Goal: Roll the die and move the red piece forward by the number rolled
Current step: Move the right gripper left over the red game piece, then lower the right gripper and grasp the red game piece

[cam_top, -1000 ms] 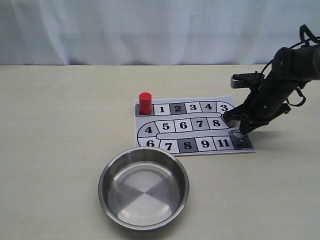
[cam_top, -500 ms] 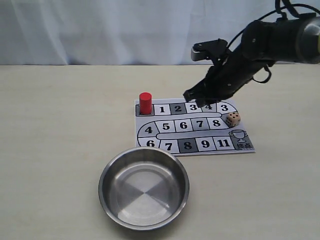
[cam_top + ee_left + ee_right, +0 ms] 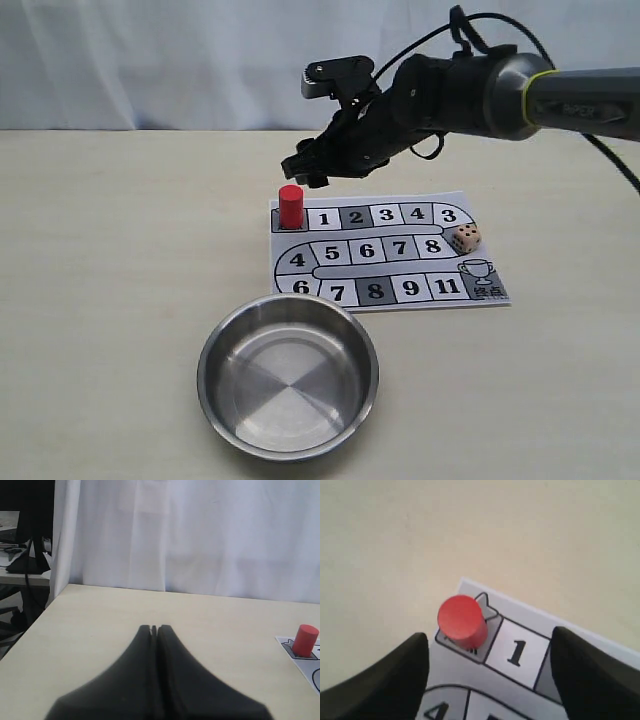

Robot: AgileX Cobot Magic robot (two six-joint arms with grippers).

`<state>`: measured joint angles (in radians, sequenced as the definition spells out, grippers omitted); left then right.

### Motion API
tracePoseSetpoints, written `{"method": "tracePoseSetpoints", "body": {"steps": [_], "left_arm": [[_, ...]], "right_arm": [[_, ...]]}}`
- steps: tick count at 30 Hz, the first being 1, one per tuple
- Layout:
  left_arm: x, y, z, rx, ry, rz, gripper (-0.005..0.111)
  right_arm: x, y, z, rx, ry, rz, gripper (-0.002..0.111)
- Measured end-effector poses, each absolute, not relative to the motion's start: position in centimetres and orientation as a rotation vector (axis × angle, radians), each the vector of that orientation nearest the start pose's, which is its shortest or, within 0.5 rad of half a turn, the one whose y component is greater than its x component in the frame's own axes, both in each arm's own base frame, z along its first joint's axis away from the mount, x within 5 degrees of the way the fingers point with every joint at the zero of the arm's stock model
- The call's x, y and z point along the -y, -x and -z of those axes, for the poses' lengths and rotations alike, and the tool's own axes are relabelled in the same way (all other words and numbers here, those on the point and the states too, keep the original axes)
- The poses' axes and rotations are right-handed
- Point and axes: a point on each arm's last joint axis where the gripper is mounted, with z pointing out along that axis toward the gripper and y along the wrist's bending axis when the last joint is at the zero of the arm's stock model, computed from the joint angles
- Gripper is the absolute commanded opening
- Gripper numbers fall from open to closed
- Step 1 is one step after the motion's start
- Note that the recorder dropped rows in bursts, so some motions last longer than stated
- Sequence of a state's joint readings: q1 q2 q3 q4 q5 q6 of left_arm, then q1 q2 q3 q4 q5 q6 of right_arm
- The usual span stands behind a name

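Observation:
The red piece should be picked up next by its round top (image 3: 291,193) with my right gripper. The piece will then be moved forward along the numbered track (image 3: 355,219).
The red piece (image 3: 291,205) stands upright on the start square at the top left of the paper board (image 3: 385,290); it also shows as the red piece (image 3: 461,621) and the red piece (image 3: 305,640). The die (image 3: 465,238) rests on the board's right side, beside square 8. My right gripper (image 3: 307,170) hovers open just above and slightly right of the red piece, holding nothing; the same right gripper (image 3: 489,652) has its fingers spread over squares start and 1. My left gripper (image 3: 154,629) is shut and empty, away from the board.
A round steel bowl (image 3: 288,375) sits in front of the board, nearer the table's front edge. A white curtain (image 3: 200,60) backs the table. The board's numbered track runs 1 to 11, ending at a trophy square (image 3: 479,273).
The right arm left the die on the board's right side, rose and swung left across the board to above the red piece. The die stays put.

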<state>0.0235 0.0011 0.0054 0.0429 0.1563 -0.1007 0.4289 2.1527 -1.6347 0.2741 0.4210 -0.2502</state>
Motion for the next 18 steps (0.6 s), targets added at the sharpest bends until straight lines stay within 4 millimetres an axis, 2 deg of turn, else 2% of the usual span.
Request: {"method": "tracePoseSetpoints", "body": {"steps": [8,18], "left_arm": [[-0.2,-5.7,-19.7,-1.645,0.072,0.021,0.0],[-0.2,-5.7,-19.7,-1.645,0.072,0.021,0.0]], "right_arm": [[-23.2,-44.6,-15.4,-2.302,0.505,-0.363,0.065],[-23.8,-45.5,-13.1,-2.279,0.491,-0.351,0.065]]}}
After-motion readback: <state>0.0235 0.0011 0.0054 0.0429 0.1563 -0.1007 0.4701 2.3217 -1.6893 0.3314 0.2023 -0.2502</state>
